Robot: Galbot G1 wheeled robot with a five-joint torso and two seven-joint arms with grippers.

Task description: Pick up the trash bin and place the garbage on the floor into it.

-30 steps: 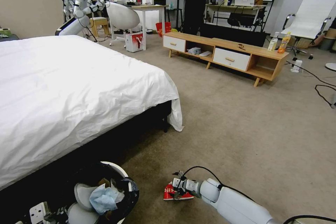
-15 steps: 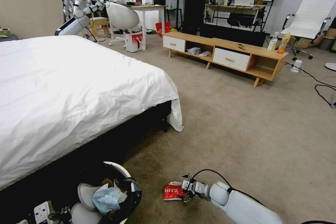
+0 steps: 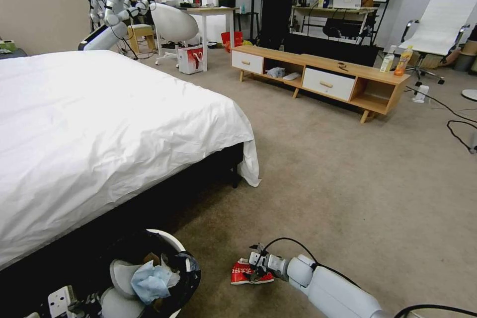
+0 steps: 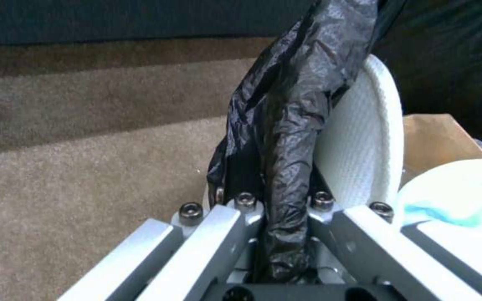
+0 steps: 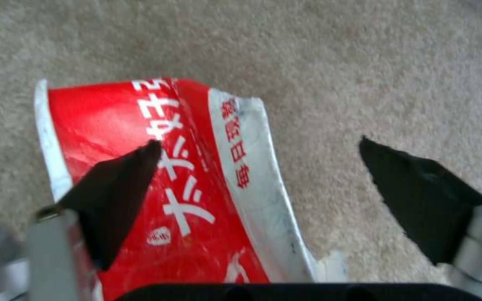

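My right gripper should grab the red-white snack wrapper (image 3: 241,275) next by the white part at its side, to drop the wrapper into the trash bin.
The trash bin (image 3: 171,243), white with a black bag liner (image 4: 285,125), hangs low at my left, next to the bed's foot. My left gripper (image 4: 279,205) is shut on its lined rim. Inside lie a light blue face mask (image 3: 149,282) and a scrap of brown paper bag (image 4: 436,138). On the floor (image 3: 348,184) to the bin's right lies garbage: a red-white snack wrapper (image 3: 241,275) (image 5: 196,175). My right gripper (image 3: 256,267) (image 5: 257,142) hovers open just over it, one fingertip above the wrapper and the other above bare carpet.
A bed with a white sheet (image 3: 99,124) fills the left side, its dark base beside the bin. A low wooden cabinet (image 3: 323,79) stands far ahead with an orange drink bottle (image 3: 403,61) on it. Cables (image 3: 459,131) trail on the carpet at far right.
My right gripper pulled back to the right of the wrapper, then came left again over it, still open. The bin in my left gripper has barely shifted.
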